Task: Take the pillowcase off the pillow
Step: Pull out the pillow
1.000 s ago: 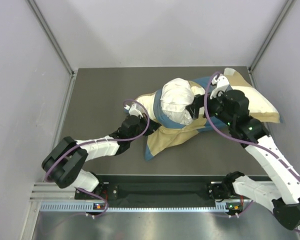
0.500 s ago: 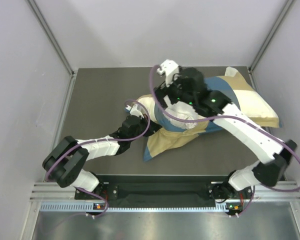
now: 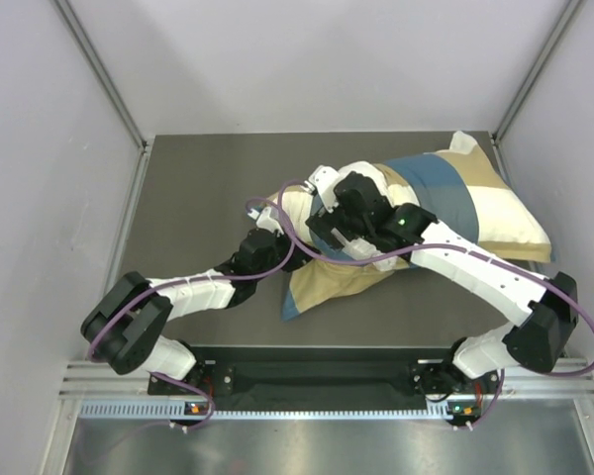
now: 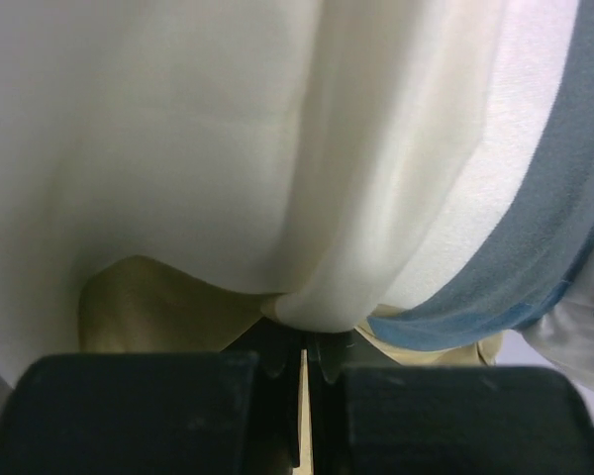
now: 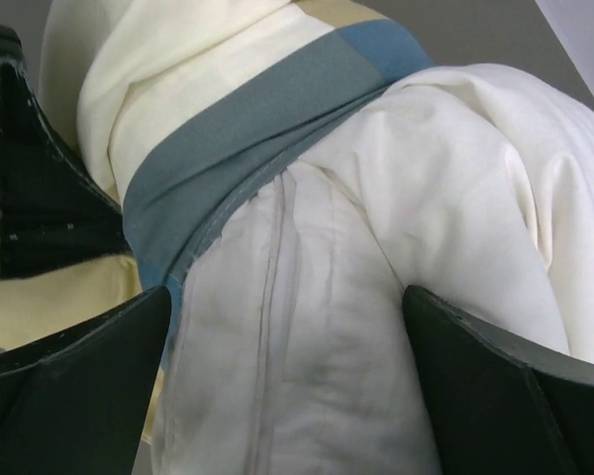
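I will grip the pillow by its seamed white end (image 5: 302, 317) with my right gripper next. That leaves the pillowcase's blue edge band (image 5: 238, 129) free to slip off.
The checked pillowcase (image 3: 475, 198) lies at the right of the table, bunched at its left end. The white pillow (image 3: 364, 171) sticks out there. My left gripper (image 3: 280, 236) is shut on a cream fold of the pillowcase (image 4: 228, 148) at its left edge; its jaws (image 4: 304, 341) pinch the fabric beside the blue edge (image 4: 564, 218). My right gripper (image 3: 329, 236) is open over the exposed pillow end. In the right wrist view its fingers (image 5: 287, 386) straddle the seamed white pillow (image 5: 376, 297), just below the pillowcase's blue edge band (image 5: 238, 129).
The dark table top (image 3: 198, 188) is walled by pale panels on the left, back and right. A tan flap of the pillowcase (image 3: 322, 282) spreads toward the near edge. The right arm's purple cable (image 3: 277, 198) loops above the left gripper.
The right arm swung from the pillow's right side across to its back left, then came down onto the exposed white pillow end. The left gripper kept its hold and place.
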